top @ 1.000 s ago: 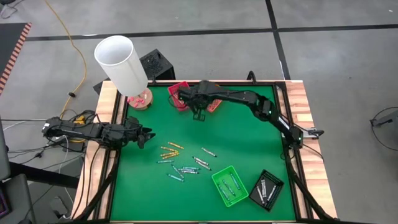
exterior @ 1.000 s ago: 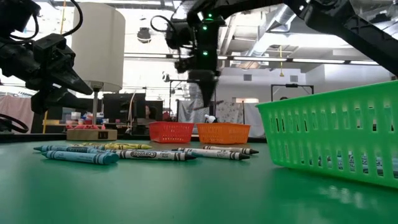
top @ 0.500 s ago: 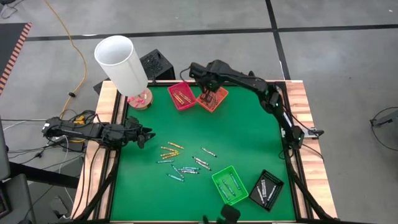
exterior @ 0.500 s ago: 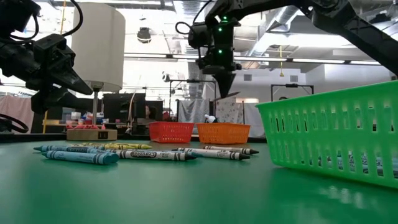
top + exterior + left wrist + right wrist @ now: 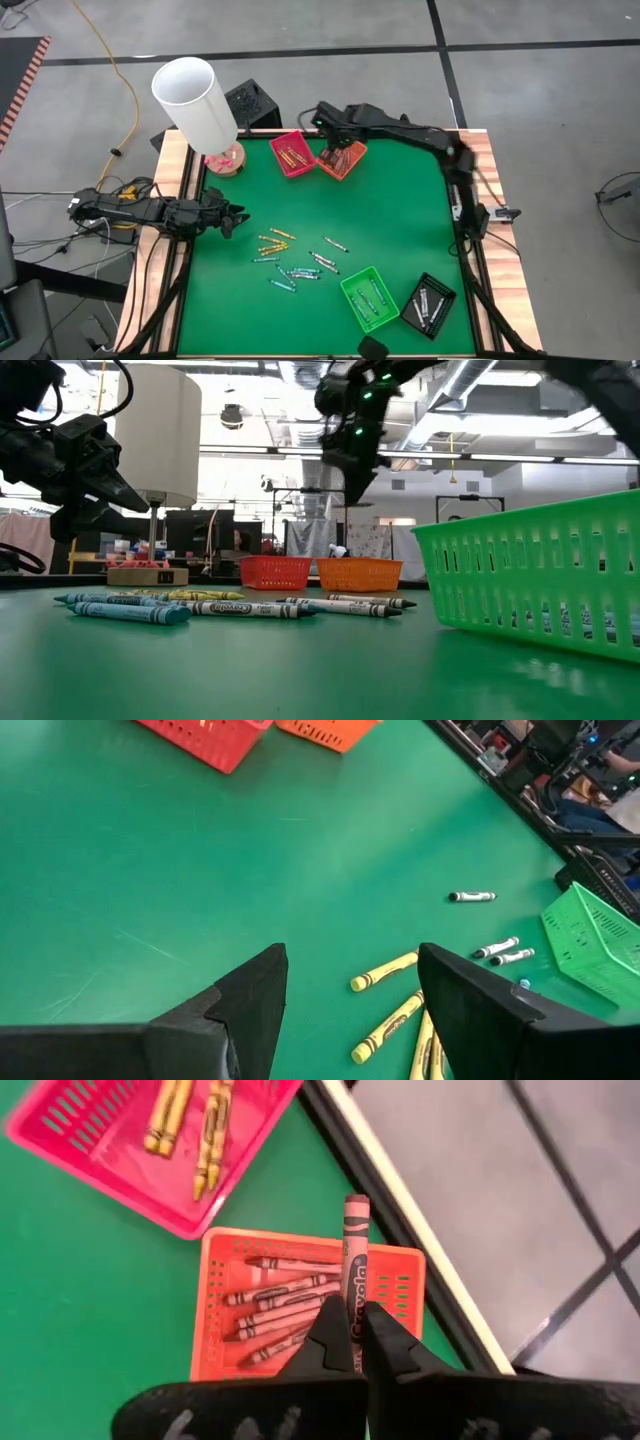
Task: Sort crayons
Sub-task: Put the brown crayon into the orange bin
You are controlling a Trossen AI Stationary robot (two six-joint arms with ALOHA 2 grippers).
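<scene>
The red-brown crayon [image 5: 356, 1204] is still held high above the orange tray [image 5: 390, 1248], so my right gripper needs to keep holding the crayon and lower it about 10 cm until it is low over the orange tray, and only then let go.
My right gripper [image 5: 330, 125] hangs high over the orange tray [image 5: 341, 160] at the table's far edge, shut on a red-brown crayon [image 5: 355, 1250]. The orange tray [image 5: 300, 1315] holds several red-brown crayons. The pink-red tray [image 5: 291, 153] beside it holds yellow crayons [image 5: 210, 1125]. Loose yellow, teal and grey-white crayons [image 5: 297, 258] lie flat on the green mat. My left gripper [image 5: 233, 216] is open and empty at the table's left edge, its fingers pointing at the yellow crayons [image 5: 385, 972]. My right gripper pinches the red-brown crayon by its lower part [image 5: 354, 1302] between its two fingertips. The crayon runs along the fingers and sticks out past their tips. It is lifted clear, above the orange tray.
A green tray [image 5: 368, 298] and a black tray [image 5: 428, 304] with crayons stand at the near right. A lamp with a white shade [image 5: 192, 98] stands on the far left corner. The raised table frame [image 5: 452, 180] runs around the mat.
My right gripper has risen and gone from the mat near the pink-red tray toward the far edge, and now hangs over the orange tray, shut all the while. My left arm has kept still.
</scene>
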